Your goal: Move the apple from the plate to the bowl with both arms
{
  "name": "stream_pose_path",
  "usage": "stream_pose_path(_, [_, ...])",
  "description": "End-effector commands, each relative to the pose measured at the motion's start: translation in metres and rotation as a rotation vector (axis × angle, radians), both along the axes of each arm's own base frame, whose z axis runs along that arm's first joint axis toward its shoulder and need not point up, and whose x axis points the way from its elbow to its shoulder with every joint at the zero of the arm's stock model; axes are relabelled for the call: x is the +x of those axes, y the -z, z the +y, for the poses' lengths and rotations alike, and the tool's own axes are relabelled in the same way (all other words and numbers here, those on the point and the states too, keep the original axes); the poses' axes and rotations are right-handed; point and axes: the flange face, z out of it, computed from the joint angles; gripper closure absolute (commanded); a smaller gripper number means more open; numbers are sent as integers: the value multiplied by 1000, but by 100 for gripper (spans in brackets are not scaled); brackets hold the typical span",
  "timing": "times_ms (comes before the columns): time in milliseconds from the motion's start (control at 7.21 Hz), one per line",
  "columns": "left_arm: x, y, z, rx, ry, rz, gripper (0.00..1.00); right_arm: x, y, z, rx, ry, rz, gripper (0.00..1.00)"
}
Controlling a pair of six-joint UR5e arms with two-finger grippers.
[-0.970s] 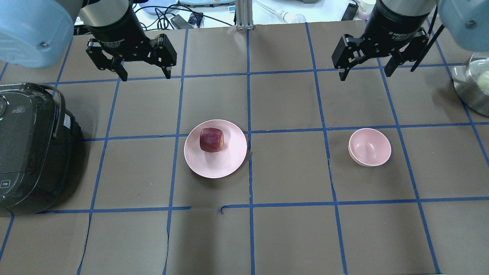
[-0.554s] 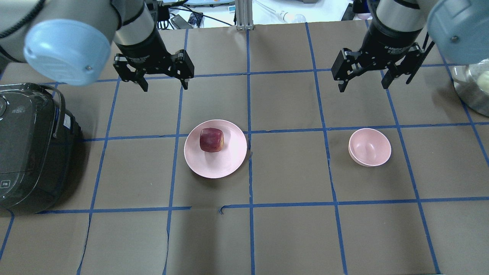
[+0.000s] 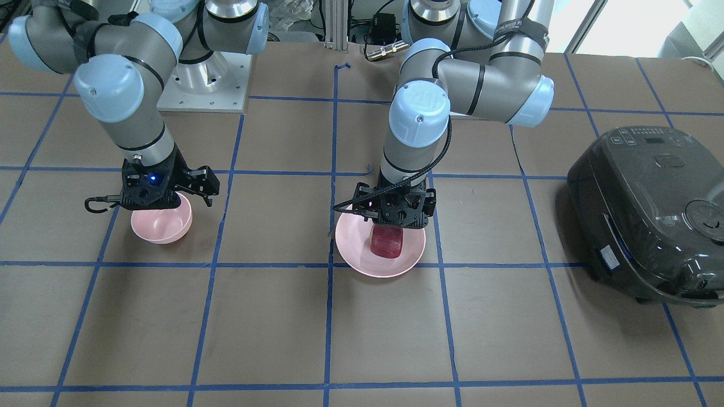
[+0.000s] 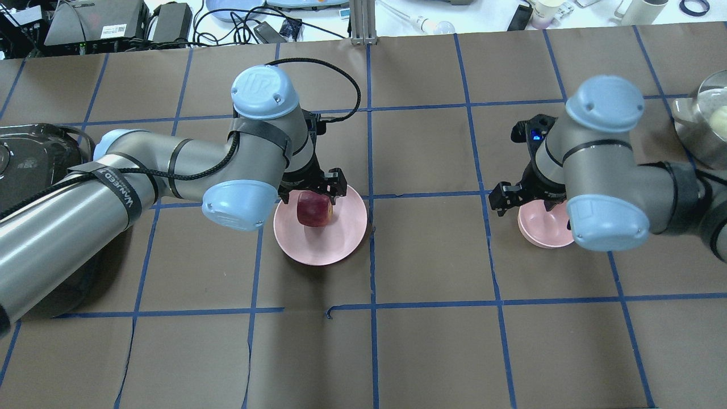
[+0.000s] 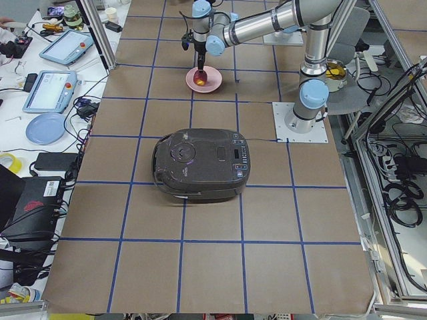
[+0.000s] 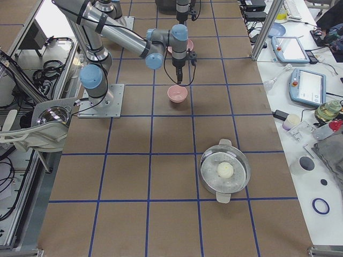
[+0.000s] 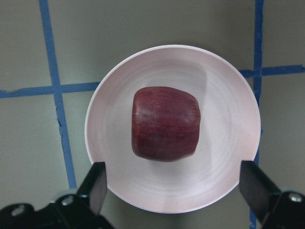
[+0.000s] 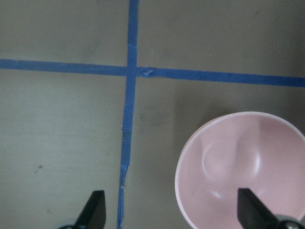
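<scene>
My left gripper should pick up the dark red apple around its sides next, so it can move it into the pink bowl (image 3: 160, 224).
The dark red apple (image 4: 314, 209) sits on the pale pink plate (image 4: 335, 244), left of the table's middle. My left gripper (image 4: 312, 194) hangs just above the apple, open. In the left wrist view the apple (image 7: 165, 123) lies centred on the plate (image 7: 224, 95), with the gripper (image 7: 170, 164) spread wide to either side. The small pink bowl (image 4: 539, 230) stands empty to the right. My right gripper (image 4: 525, 199) is open over the bowl's left rim. In the right wrist view one finger is above the bowl (image 8: 248, 162), the other above bare table.
A black rice cooker (image 4: 40, 216) stands on the table's left part. A steel pot with a glass lid (image 4: 704, 125) stands at the far right. Blue tape lines grid the brown table cover. Cables and devices lie beyond the far edge.
Both arms have swung in from the far edge and come down. The left gripper now hangs over the apple, the right one over the bowl's rim. Apple, plate and bowl have not moved.
</scene>
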Motion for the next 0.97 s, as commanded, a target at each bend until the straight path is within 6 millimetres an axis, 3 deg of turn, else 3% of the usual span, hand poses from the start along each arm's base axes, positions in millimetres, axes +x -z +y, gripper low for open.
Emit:
stream_pose_path(0, [-3, 26, -16, -51, 8, 0, 0, -7, 39, 13, 31, 6, -5, 26])
stream_pose_path(139, [-3, 36, -18, -42, 7, -1, 0, -8, 44, 13, 41, 2, 4, 55])
stream_pose_path(277, [-3, 46, -17, -23, 8, -7, 0, -9, 42, 11, 35, -5, 14, 96])
stream_pose_path(416, [-3, 54, -17, -9, 10, -9, 0, -12, 38, 7, 29, -5, 43, 100])
stream_pose_path(554, [-3, 59, -17, 1, 12, -13, 10, -15, 30, 0, 12, -3, 61, 100])
stream_pose_path(693, [-3, 56, -19, -7, 44, -11, 55, -16, 22, -6, 3, -2, 66, 100])
stream_pose_path(832, [-3, 53, -19, -13, 54, -10, 81, -10, 15, -9, -14, -12, 68, 100])
